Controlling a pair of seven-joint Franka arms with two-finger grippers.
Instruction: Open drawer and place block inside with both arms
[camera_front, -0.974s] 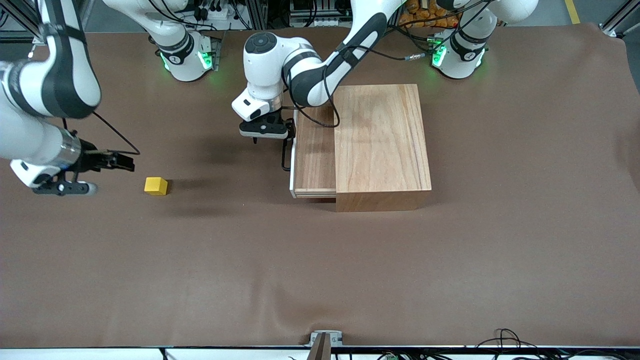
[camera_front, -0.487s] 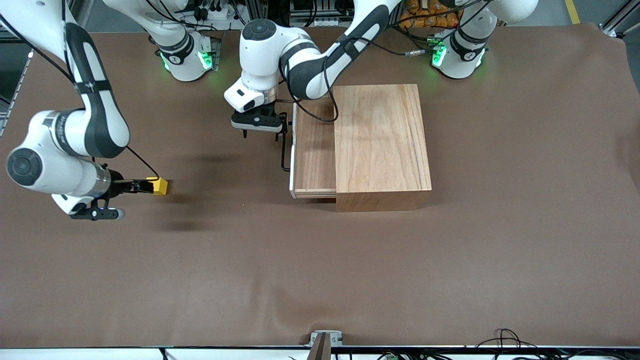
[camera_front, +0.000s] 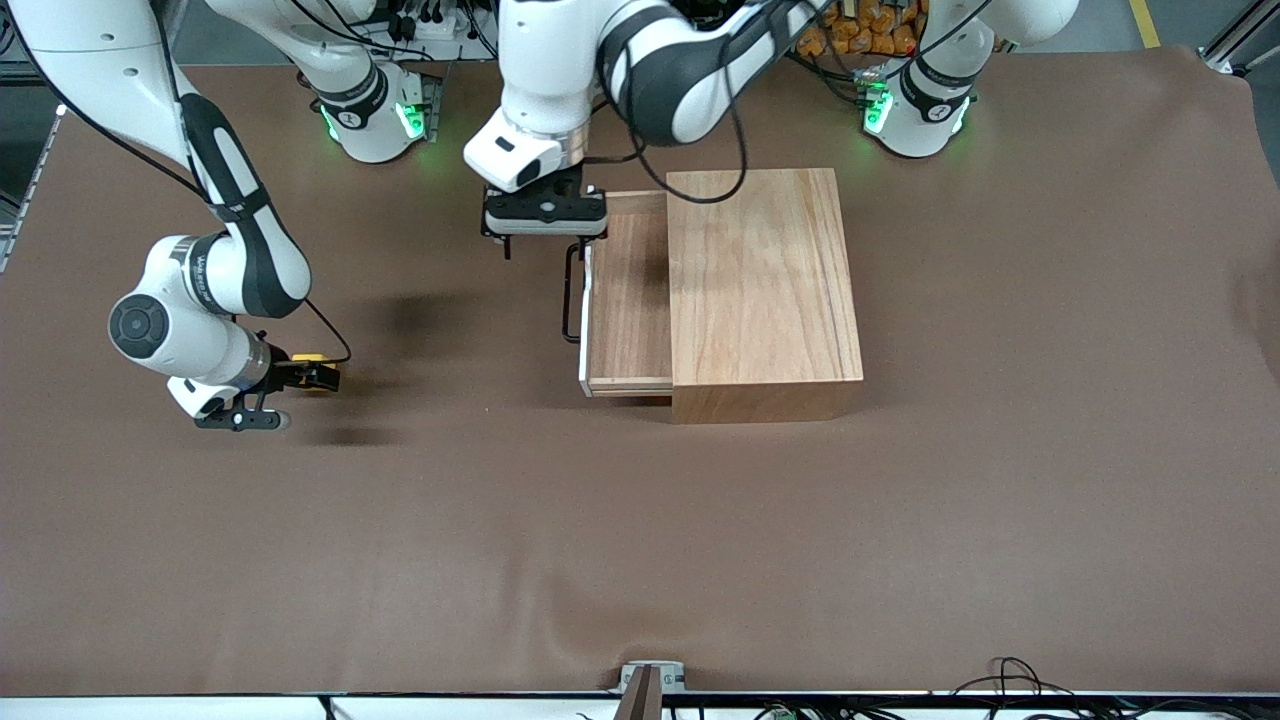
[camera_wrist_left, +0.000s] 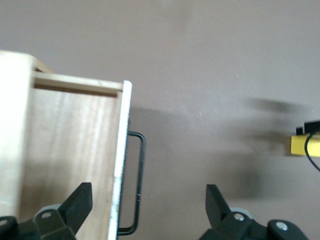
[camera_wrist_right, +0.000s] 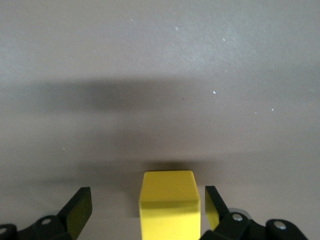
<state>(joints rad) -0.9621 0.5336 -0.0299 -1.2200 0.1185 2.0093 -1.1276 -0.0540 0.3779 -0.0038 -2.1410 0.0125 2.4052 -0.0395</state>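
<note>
My right gripper is to take hold of the yellow block by its opposite sides next, so that it can place the block inside the open drawer (camera_front: 628, 300).
The drawer (camera_front: 628, 300) stands partly pulled out of the light-wood box (camera_front: 762, 285), its black wire handle (camera_front: 569, 296) toward the right arm's end of the table. My left gripper (camera_front: 543, 232) is open and empty in the air over the handle's end nearest the robots. The left wrist view shows the drawer (camera_wrist_left: 75, 145), its handle (camera_wrist_left: 140, 185) and my left gripper (camera_wrist_left: 148, 207) open above them. The yellow block (camera_front: 309, 358) lies on the table. My right gripper (camera_front: 318, 376) is low and open, one finger on each side of the block (camera_wrist_right: 167, 205), with gaps showing (camera_wrist_right: 148, 210).
Brown cloth (camera_front: 640, 540) covers the table. The wooden box is the only big obstacle, in the middle toward the robots' bases. The left wrist view also shows the block (camera_wrist_left: 304, 145) with the right gripper at it.
My right gripper came down and slid in until its fingers straddle the block. My left gripper lifted higher and stayed over the same end of the handle. The drawer stayed put.
</note>
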